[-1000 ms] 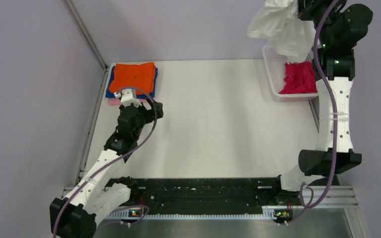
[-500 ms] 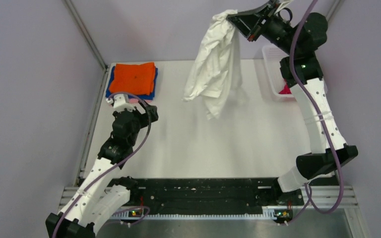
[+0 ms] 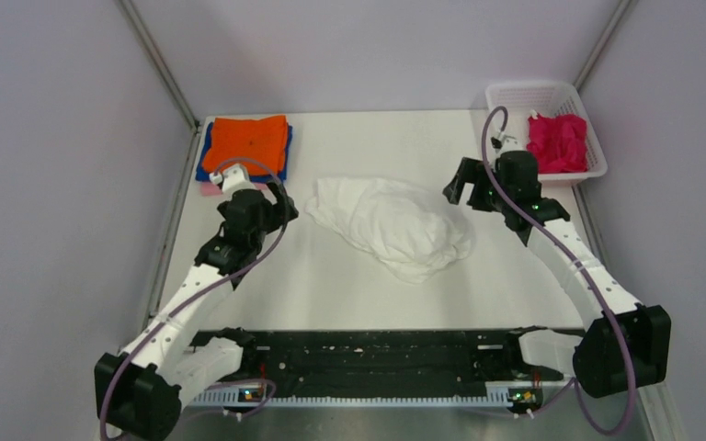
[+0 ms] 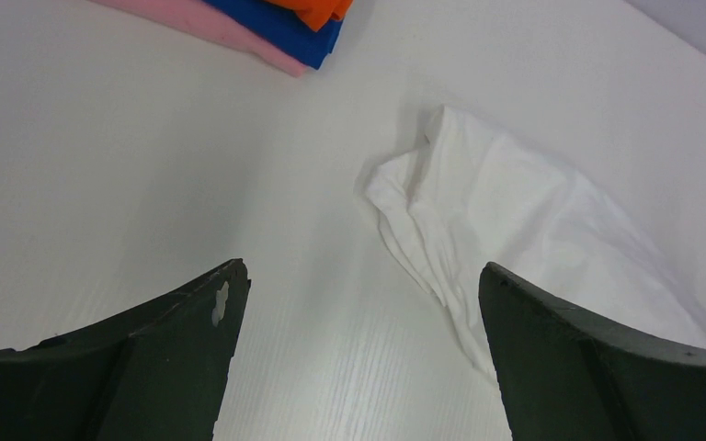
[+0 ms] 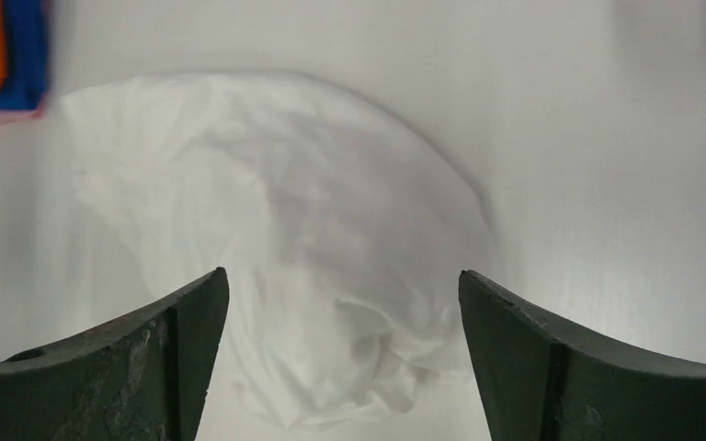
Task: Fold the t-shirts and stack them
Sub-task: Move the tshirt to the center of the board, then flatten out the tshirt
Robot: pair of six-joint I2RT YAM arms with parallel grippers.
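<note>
The white t-shirt needs to be stretched and spread out for folding. My left gripper will next grab the t-shirt's corner nearest the folded stack.
A crumpled white t-shirt (image 3: 391, 223) lies loose in the middle of the table, also in the left wrist view (image 4: 515, 211) and the right wrist view (image 5: 285, 202). My right gripper (image 3: 464, 188) hangs open just right of it, nothing between its jaws (image 5: 342, 276). My left gripper (image 3: 280, 197) stands open just left of the shirt's edge, over bare table (image 4: 358, 276). A folded stack, orange t-shirt (image 3: 250, 140) on blue (image 4: 276, 18) on pink (image 4: 211, 23), sits at the back left. A magenta t-shirt (image 3: 556, 142) lies bunched in the basket.
The white mesh basket (image 3: 506, 96) stands at the back right corner. Grey walls and metal posts close in the table on the left, back and right. The arms' black base rail (image 3: 368, 354) runs along the near edge.
My right gripper swung the white t-shirt from high over the basket to the table's middle, came down and opened, dropping it in a heap. The left arm shifted only slightly.
</note>
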